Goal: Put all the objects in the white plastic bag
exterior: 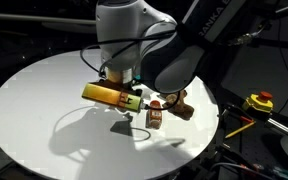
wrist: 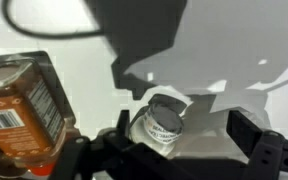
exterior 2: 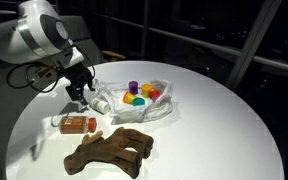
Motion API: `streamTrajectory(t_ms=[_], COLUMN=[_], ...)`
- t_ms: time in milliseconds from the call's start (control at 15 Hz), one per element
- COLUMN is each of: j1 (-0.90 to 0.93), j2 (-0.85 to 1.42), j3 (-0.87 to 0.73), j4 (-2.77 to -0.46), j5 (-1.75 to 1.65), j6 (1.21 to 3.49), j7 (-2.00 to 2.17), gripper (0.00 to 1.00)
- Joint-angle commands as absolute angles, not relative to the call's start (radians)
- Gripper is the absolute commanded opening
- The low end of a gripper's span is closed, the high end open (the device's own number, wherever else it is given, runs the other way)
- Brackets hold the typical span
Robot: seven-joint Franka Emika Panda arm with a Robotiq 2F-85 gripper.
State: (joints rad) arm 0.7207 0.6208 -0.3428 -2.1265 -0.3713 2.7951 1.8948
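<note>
My fingers are above the cap, which looks deep, so my gripper lowers next before it closes on the bottle's cap (exterior 2: 96, 101) (wrist: 164, 121).
A small clear bottle with a sealed white cap (wrist: 159, 124) lies on the white table, partly on the edge of the white plastic bag (exterior 2: 144, 100). My gripper (wrist: 184, 138) is open and low over the bottle, a finger on each side, the bottle nearer one finger. In an exterior view the gripper (exterior 2: 82, 93) stands just beside the bag, which holds several small coloured objects (exterior 2: 136, 95). An orange bottle (exterior 2: 79, 123) lies on its side close by; it also shows in the wrist view (wrist: 24, 100) and in an exterior view (exterior: 109, 95). A brown plush toy (exterior 2: 111, 150) lies near the table's front.
The round white table (exterior 2: 214, 120) has dark surroundings past its edge. A yellow emergency-stop box (exterior: 259, 101) and cables sit off the table. The arm (exterior: 154, 50) hides the bag in that exterior view.
</note>
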Motion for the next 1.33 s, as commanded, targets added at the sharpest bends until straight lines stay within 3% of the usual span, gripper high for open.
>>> streamTrajectory(t_ms=[0,1267], j1=[0.710,0.597], j2=[0.589,0.642], j3=[-0.327,-0.264], j4=[-2.142,-2.118], j5=[-0.366,-0.321], j6=[2.799,2.802], j7=[1.901,1.891], gripper=[1.00,1.00])
